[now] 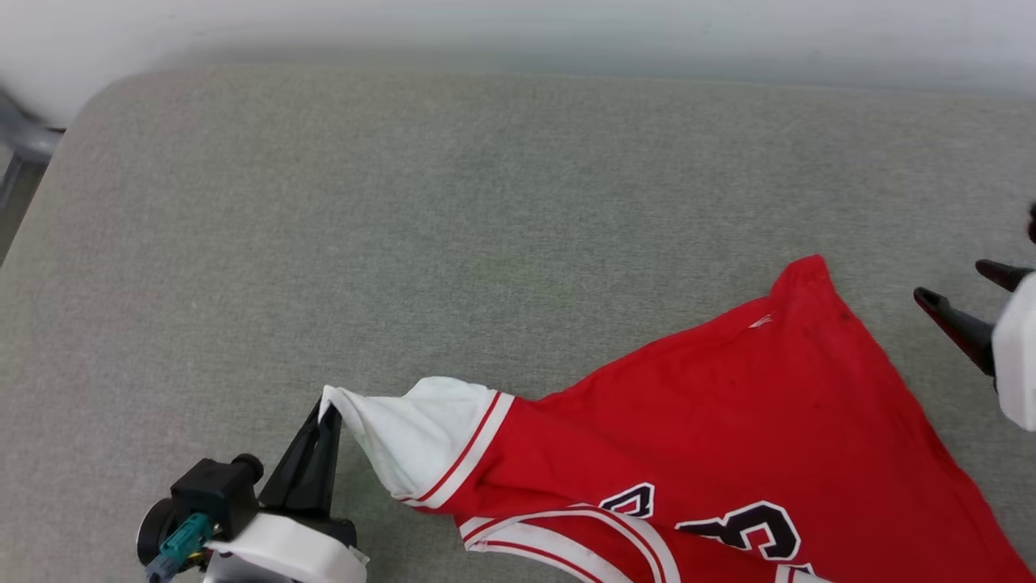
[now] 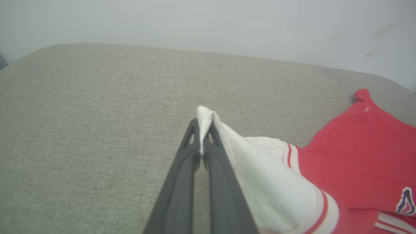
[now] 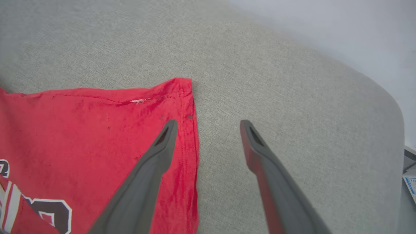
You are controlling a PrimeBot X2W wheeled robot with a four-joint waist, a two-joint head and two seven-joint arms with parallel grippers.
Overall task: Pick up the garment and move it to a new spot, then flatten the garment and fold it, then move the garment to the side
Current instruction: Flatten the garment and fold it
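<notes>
I need to fold the garment [image 1: 728, 405], so my right gripper should next take hold of its hem corner [image 1: 804, 273] beside the small white mark.
The garment [image 1: 728, 405], a red jersey with white sleeves and a black number print, lies spread over the grey surface toward the lower right. My left gripper [image 1: 328, 413] is shut on the tip of its white sleeve [image 2: 260, 182], pinching the cloth at the fingertips [image 2: 203, 130]. My right gripper [image 1: 959, 291] stands open at the right edge, just off the garment's red hem corner [image 3: 182, 94]. In the right wrist view its left finger [image 3: 162, 143] hovers over the red hem and the other finger [image 3: 253, 143] over bare surface, nothing between them.
The grey fabric-covered surface [image 1: 405, 202] stretches wide to the left and back, with rounded corners. A pale wall [image 2: 208, 22] runs behind it. A metal frame [image 1: 20, 146] shows past the far left corner.
</notes>
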